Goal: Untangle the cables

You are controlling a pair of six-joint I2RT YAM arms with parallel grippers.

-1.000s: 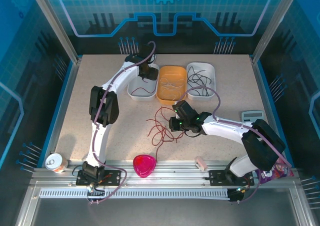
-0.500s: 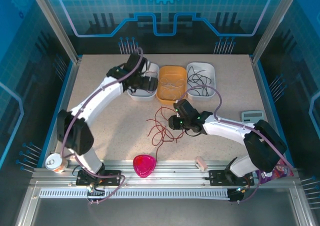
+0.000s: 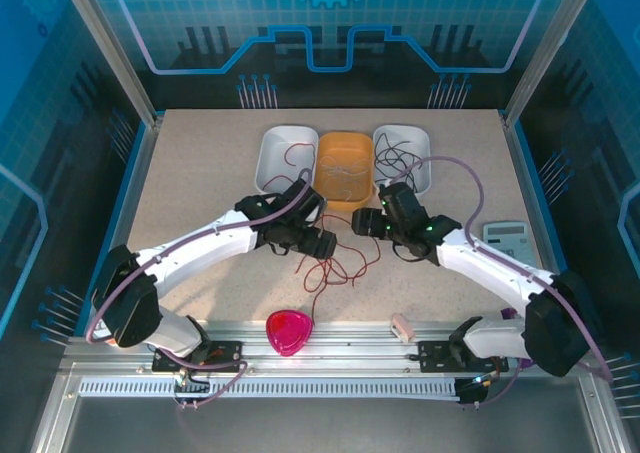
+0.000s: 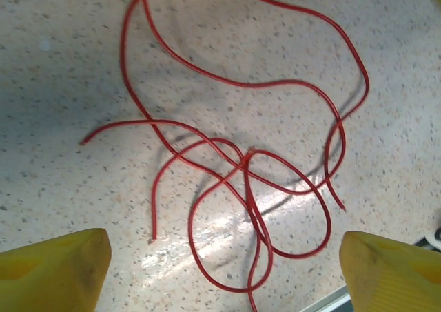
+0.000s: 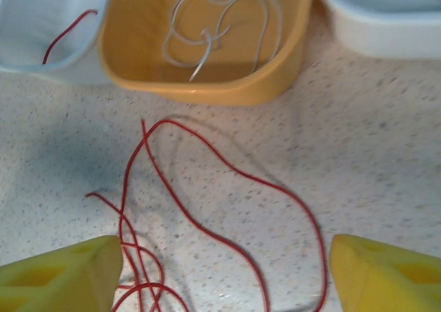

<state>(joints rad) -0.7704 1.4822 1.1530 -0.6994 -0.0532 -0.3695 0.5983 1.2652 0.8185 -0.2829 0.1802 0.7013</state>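
The robot will next use its left gripper to untangle the cable, grabbing the red cable by its small bunched loops and leaving the wide loop free.
A loose tangle of red cables (image 3: 338,265) lies on the speckled table between both grippers. My left gripper (image 3: 322,243) hovers right over it, open, its yellow fingers (image 4: 55,267) wide apart with the red loops (image 4: 241,162) under them and untouched. My right gripper (image 3: 368,224) stands just right of the tangle, open too, with red strands (image 5: 207,219) lying on the table below it. One red strand (image 5: 69,27) rests in the left white tray (image 3: 272,163). Pale cables (image 5: 213,16) lie in the orange tray (image 3: 343,195). Black cables (image 3: 395,155) fill the right white tray (image 3: 425,143).
The three trays sit side by side at the back of the table. A pink heart-shaped dish (image 3: 288,331) and a small pale block (image 3: 402,326) lie at the near edge, a cup (image 3: 112,325) at the near left, a calculator (image 3: 503,233) at the right.
My left arm swung from the left white tray down over the red tangle. My right gripper opened, letting the red strands go, and drew back towards the trays.
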